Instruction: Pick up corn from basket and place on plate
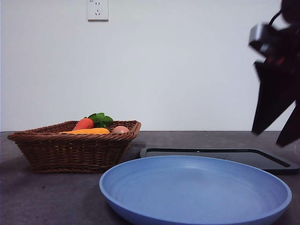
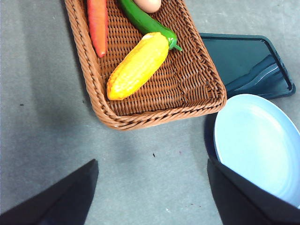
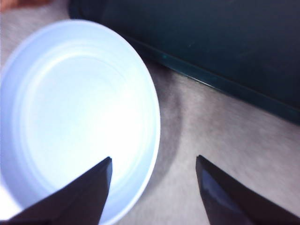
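Note:
The right gripper grabs the plate by its rim [image 3: 153,140] next, so that the light-blue plate's middle [image 3: 79,122] stays free to receive the corn.
The corn [image 2: 138,65], a bumpy orange-yellow cob, lies slantwise inside the brown wicker basket [image 2: 154,117]; from the front only its top [image 1: 89,131] shows above the basket [image 1: 70,150] rim. The light-blue plate [image 1: 194,187] sits empty near the front, beside the basket. My left gripper [image 2: 151,164] hangs open above bare table, short of the basket's near rim, with the plate [image 2: 258,140] at its side. High at the right, my right gripper [image 1: 269,138] is open over the edge of the plate [image 3: 70,117], holding nothing.
A red-orange carrot [image 2: 97,23], a green pepper [image 2: 145,21] and a tan egg-like ball [image 2: 147,4] share the basket with the corn. A flat black tray [image 1: 211,154] lies behind the plate. A white wall with an outlet [image 1: 98,9] backs the table.

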Robot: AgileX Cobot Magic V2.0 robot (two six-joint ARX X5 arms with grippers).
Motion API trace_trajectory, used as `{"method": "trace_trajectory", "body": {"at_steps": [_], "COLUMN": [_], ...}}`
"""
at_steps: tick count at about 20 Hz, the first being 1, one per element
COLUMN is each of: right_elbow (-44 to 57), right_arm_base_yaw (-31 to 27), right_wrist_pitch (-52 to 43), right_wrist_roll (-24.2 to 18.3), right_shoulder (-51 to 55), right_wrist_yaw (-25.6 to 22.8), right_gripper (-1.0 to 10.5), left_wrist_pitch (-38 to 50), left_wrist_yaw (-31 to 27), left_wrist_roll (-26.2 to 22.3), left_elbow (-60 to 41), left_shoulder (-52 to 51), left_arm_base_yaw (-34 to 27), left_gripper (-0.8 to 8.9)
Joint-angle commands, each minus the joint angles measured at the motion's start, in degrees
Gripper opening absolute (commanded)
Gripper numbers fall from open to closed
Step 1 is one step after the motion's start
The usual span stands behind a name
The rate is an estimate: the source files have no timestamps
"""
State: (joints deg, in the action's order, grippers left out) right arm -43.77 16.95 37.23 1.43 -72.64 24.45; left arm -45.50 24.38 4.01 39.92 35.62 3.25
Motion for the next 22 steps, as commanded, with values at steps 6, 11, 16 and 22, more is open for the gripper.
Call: {"method": "trace_trajectory", "body": {"at_steps": [6,11,16,22], "right_elbow": [-0.87,-0.87,-0.87,-1.03], "right_arm_base_yaw": [3.45,3.69,3.65,3.54], "right_wrist_pitch": [-7.17,-9.03,-10.05,-9.86], "right_wrist_roll": [1.01,1.33,1.36,2.99], "right_shoulder": [-11.52,-14.36,-14.99,-14.49], "right_wrist_yaw": [0.22,0.2,0.22,0.28], "right_gripper": [2.6,1.5,0.2,0.0], "left_wrist_pitch": [0.5,0.52,0.59,2.49], "left_wrist_yaw": [0.26,0.26,0.28,0.26], "left_wrist_roll": [0.11,0.11,0.07,-0.13], "left_elbow": [0.9,0.9,0.9,1.01], "left_shoulder": [0.31,0.31,0.31,1.99], "left_arm_base_yaw": [0.11,0.11,0.28,2.71], "left_gripper": [3.78,3.78,3.78,3.78]}}
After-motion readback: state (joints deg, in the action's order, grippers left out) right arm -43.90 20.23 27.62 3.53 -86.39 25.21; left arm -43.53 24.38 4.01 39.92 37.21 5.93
